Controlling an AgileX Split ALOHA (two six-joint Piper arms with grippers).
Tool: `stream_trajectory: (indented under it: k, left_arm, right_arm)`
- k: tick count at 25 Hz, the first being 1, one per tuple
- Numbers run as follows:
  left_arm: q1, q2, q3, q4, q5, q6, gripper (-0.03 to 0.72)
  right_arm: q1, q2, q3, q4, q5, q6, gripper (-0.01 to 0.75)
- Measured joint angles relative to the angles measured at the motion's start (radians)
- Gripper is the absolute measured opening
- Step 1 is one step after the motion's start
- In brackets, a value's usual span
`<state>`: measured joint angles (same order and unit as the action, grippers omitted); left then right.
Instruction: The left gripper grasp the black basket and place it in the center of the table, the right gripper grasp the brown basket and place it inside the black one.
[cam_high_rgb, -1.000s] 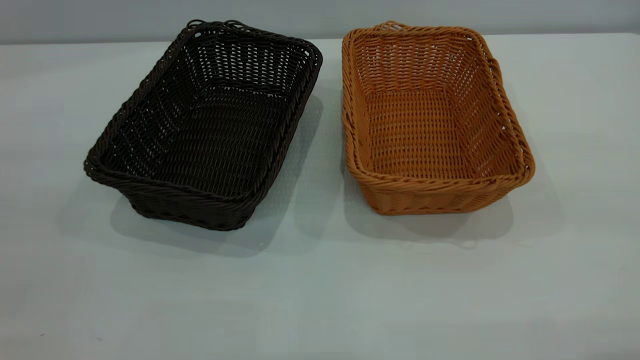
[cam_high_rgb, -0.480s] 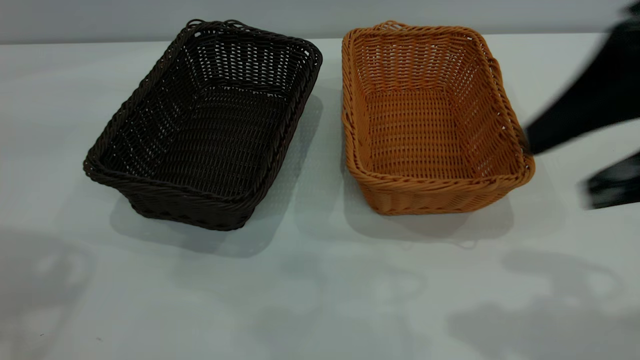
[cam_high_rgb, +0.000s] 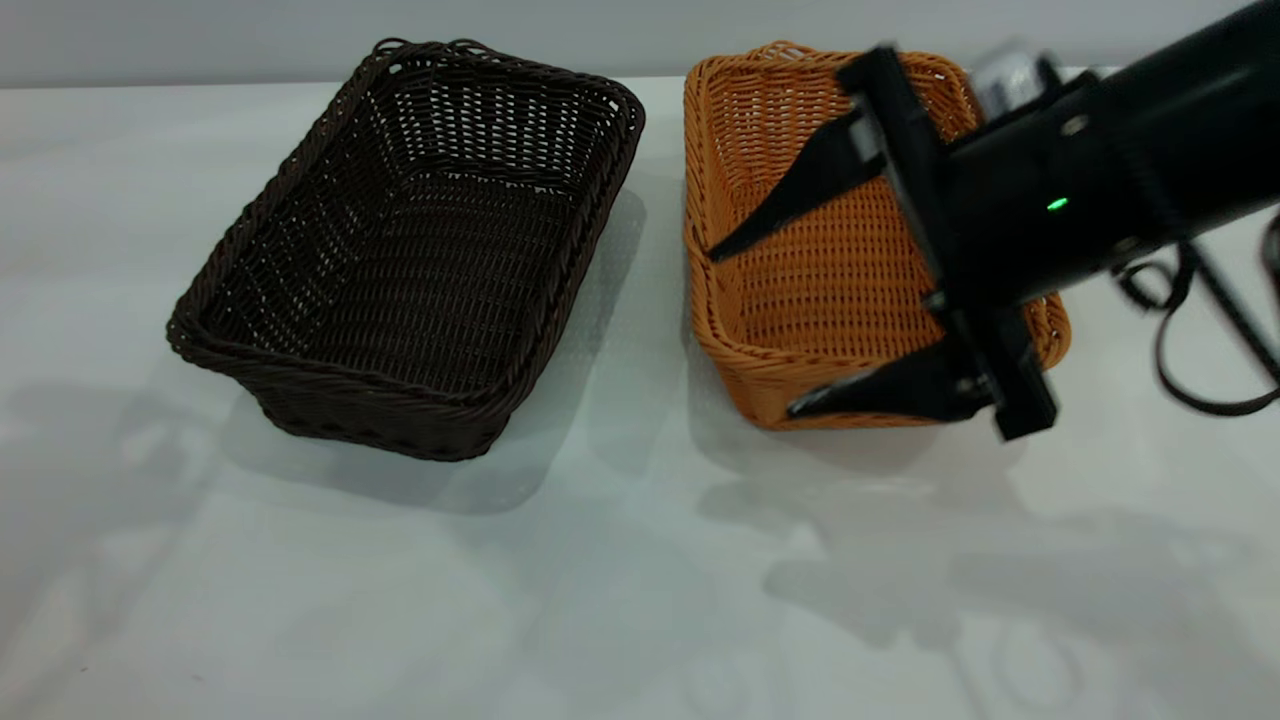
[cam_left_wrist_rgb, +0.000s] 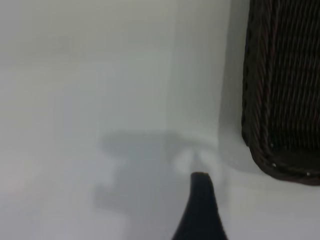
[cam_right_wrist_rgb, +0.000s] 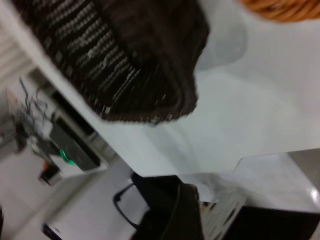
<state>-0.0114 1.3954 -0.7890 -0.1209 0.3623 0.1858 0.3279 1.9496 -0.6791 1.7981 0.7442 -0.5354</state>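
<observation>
The black basket needs my left gripper to reach it and grab its long side rim (cam_high_rgb: 278, 180), so that its woven inside stays free for the brown basket (cam_high_rgb: 810, 290).
The black basket (cam_high_rgb: 410, 250) stands on the table (cam_high_rgb: 620, 600) at the left, and the brown basket (cam_high_rgb: 810, 290) beside it at the right, a narrow gap between them. My right gripper (cam_high_rgb: 750, 332) hangs open above the brown basket, one finger over its inside, the other over its near rim, holding nothing. In the exterior view my left gripper is out of sight. The left wrist view shows a black tip of the left gripper (cam_left_wrist_rgb: 200, 210) above bare table, a short way from a corner of the black basket (cam_left_wrist_rgb: 285, 90). The right wrist view shows the black basket (cam_right_wrist_rgb: 125, 60) and a bit of brown basket (cam_right_wrist_rgb: 285, 7).
A looped black cable (cam_high_rgb: 1190, 330) hangs from the right arm over the table's right side. Arm shadows lie on the near tabletop. Past the table edge in the right wrist view there is equipment with a green light (cam_right_wrist_rgb: 70, 156).
The right arm has swung in from the right edge to above the brown basket, fingers spread. New arm shadows fell on the near table. Both baskets stayed where they were.
</observation>
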Motion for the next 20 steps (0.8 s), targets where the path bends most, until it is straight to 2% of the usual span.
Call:
stream_trajectory:
  k: [3,9,14,20]
  left_arm:
    - [0.0,0.0,0.0,0.0,-0.01,0.001,0.531]
    - [0.0,0.0,0.0,-0.001,-0.01,0.001,0.531]
    - [0.0,0.013,-0.003,-0.021,-0.01,0.001,0.531]
    - [0.0,0.173,-0.115,-0.023,0.064,0.001,0.531]
  right_arm:
    - [0.001,0.066,-0.048,0.002,-0.039,0.069,0.589]
    - [0.001,0.161,-0.126,0.006,-0.218,0.219,0.587]
    - [0.007,0.222,-0.187,0.01,-0.307,0.333,0.576]
    - [0.062,0.247,-0.233,0.014,-0.46,0.46,0.527]
